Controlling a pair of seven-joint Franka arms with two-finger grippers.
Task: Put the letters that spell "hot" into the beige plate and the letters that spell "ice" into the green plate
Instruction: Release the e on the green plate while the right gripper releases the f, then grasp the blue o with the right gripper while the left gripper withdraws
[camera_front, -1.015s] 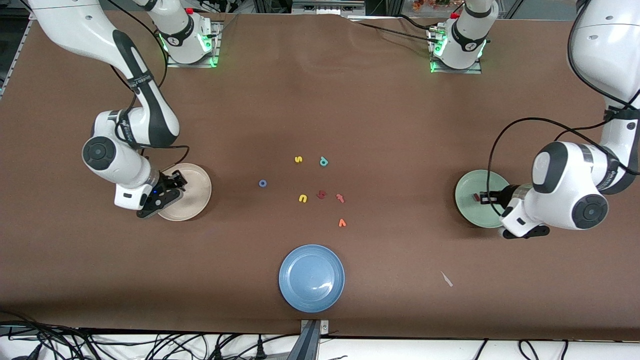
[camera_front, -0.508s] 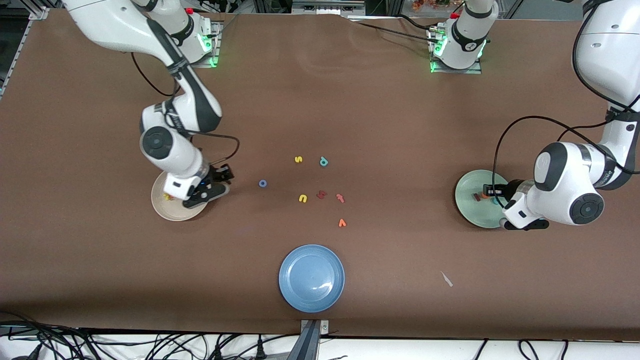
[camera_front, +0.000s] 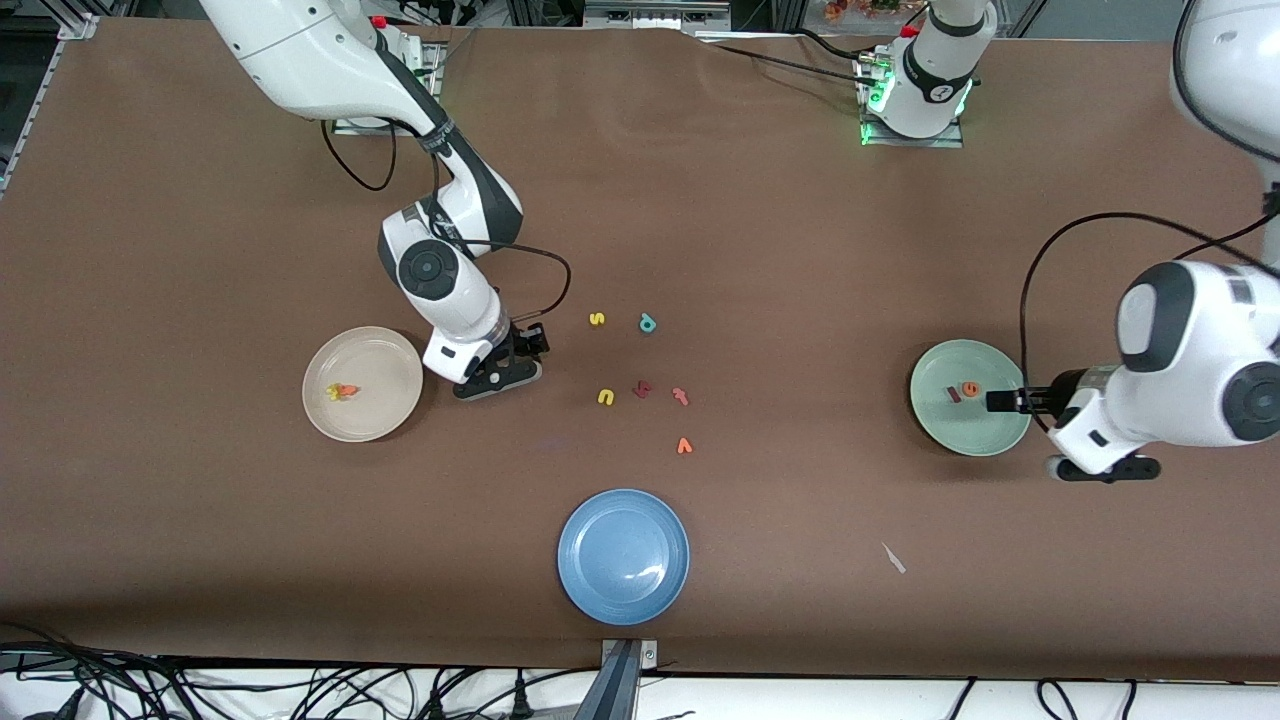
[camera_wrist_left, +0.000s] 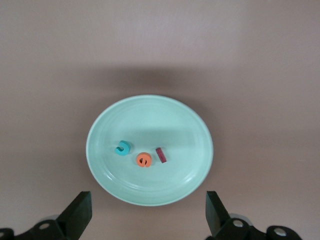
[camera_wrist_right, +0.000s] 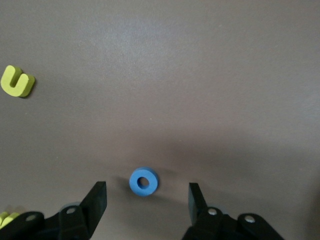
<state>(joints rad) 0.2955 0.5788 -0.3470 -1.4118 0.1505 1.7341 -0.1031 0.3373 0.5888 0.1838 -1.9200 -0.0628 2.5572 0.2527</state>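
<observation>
My right gripper is to pick up the blue o by its ring (camera_wrist_right: 144, 187) next, to finish spelling "hot" in the beige plate.
The blue o (camera_wrist_right: 144, 181) lies on the brown table between the fingers of my open right gripper (camera_wrist_right: 146, 195); in the front view that gripper (camera_front: 525, 360) hides the o. The beige plate (camera_front: 385, 365) holds the yellow h (camera_front: 332, 392) and orange t (camera_front: 348, 390). The green plate (camera_front: 960, 430) holds the maroon i (camera_front: 953, 394) and orange e (camera_front: 969, 388). In the left wrist view the green plate (camera_wrist_left: 150, 115) holds the teal c (camera_wrist_left: 121, 148), e (camera_wrist_left: 143, 160) and i (camera_wrist_left: 161, 155). My left gripper (camera_front: 1003, 401) hangs open and empty over the plate's rim, its jaws (camera_wrist_left: 147, 215) wide apart.
Loose letters lie mid-table: yellow s (camera_front: 597, 319), teal p (camera_front: 647, 323), yellow u (camera_front: 605, 397), a dark red letter (camera_front: 643, 389), a pinkish-red one (camera_front: 681, 396) and an orange v (camera_front: 685, 446). A blue plate (camera_front: 623, 556) sits nearest the front camera, a white scrap (camera_front: 893, 558) beside it.
My right arm swung from the beige plate to over the blue o, leaving h and t in the plate. My left gripper opened, the orange e now lies in the green plate, and it drew back.
</observation>
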